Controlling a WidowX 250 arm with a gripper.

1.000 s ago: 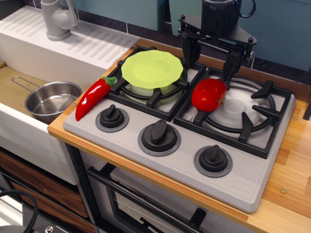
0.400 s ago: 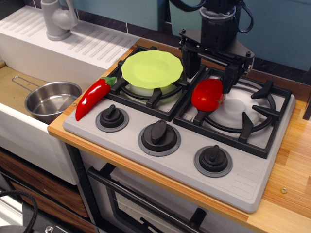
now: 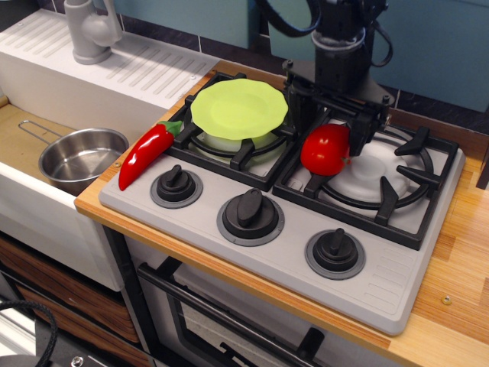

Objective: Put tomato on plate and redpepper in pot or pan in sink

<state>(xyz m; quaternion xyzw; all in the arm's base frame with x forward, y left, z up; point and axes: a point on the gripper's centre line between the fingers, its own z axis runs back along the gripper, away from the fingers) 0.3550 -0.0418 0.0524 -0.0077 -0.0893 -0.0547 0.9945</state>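
Note:
The gripper grabs the plump sides of the tomato [image 3: 325, 151] next. Then it puts the tomato on the lime-green plate [image 3: 238, 108].
The round red tomato [image 3: 325, 151] sits on the left grate of the right burner. My gripper [image 3: 330, 138] has come down over it, open, with one finger on each side of the tomato's rear half. The lime-green plate [image 3: 238, 108] lies on the left burner, just left of the gripper. The long redpepper [image 3: 145, 155] lies on the stove's left edge, stem toward the plate. The steel pot [image 3: 80, 159] stands empty in the tan basin of the sink [image 3: 23, 130], to the left of and below the stove.
The grey faucet [image 3: 90, 30] and ribbed drainboard [image 3: 145, 69] stand behind the basin. Three stove knobs [image 3: 250, 210] line the front of the grey cooktop. Black burner grates rise around the tomato. The wooden counter [image 3: 458, 252] runs along the right.
My gripper has moved down toward the tomato and its fingers have narrowed around it. The tomato, plate, pepper and pot have not moved.

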